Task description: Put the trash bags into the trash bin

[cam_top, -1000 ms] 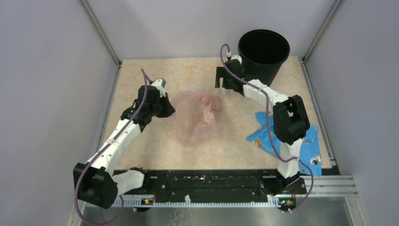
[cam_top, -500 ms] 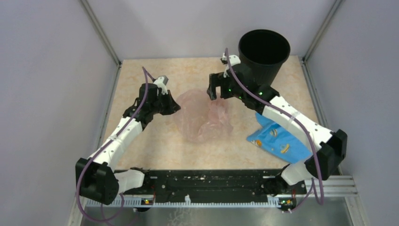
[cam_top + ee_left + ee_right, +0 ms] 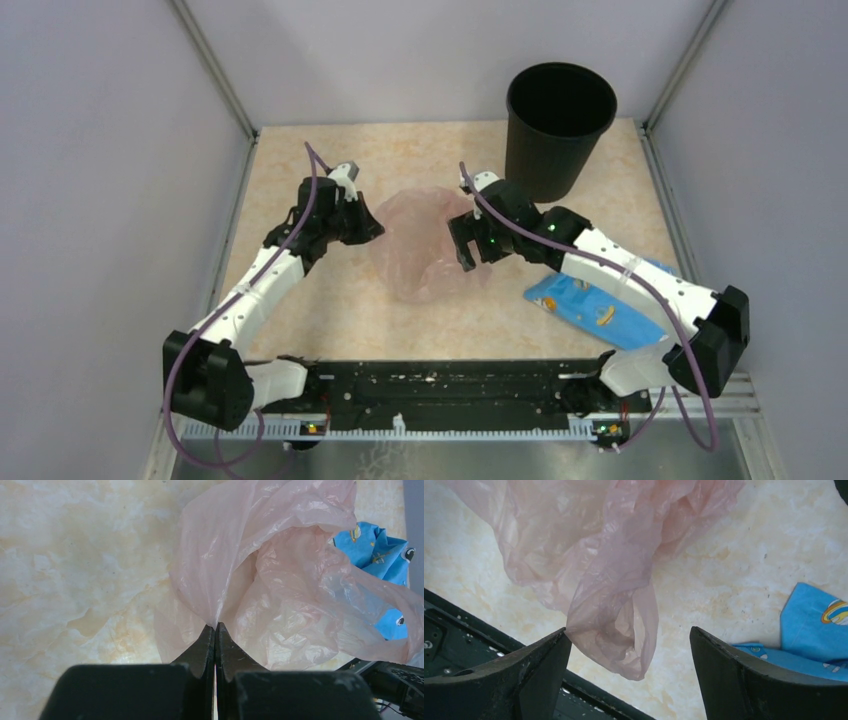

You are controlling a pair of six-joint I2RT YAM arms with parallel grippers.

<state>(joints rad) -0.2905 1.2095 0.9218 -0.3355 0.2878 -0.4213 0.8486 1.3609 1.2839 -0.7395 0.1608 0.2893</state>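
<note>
The pink trash bag should drop into the bin, so my right gripper will next grab its loose hanging fold (image 3: 620,630). That will let my two grippers hold the bag spread open between them.
A crinkly translucent pale-pink trash bag (image 3: 420,245) lies in the middle of the table. My left gripper (image 3: 372,228) is shut on its left edge; in the left wrist view the closed jaws pinch the film (image 3: 215,625). My right gripper (image 3: 464,245) is open over the bag's right side. In the right wrist view a hanging fold of the bag (image 3: 614,630) sits between the spread fingers (image 3: 541,670). The round black trash bin (image 3: 558,125) stands upright at the back right, apart from both grippers.
A blue printed bag (image 3: 600,310) lies flat on the table's right side under the right arm, also showing in the left wrist view (image 3: 380,555) and the right wrist view (image 3: 819,625). Metal frame posts and grey walls enclose the table. A black rail runs along the near edge.
My right arm has swung from beside the bin toward the near left, ending over the bag's right side. My left gripper has edged right holding the bag, which is now more spread out.
</note>
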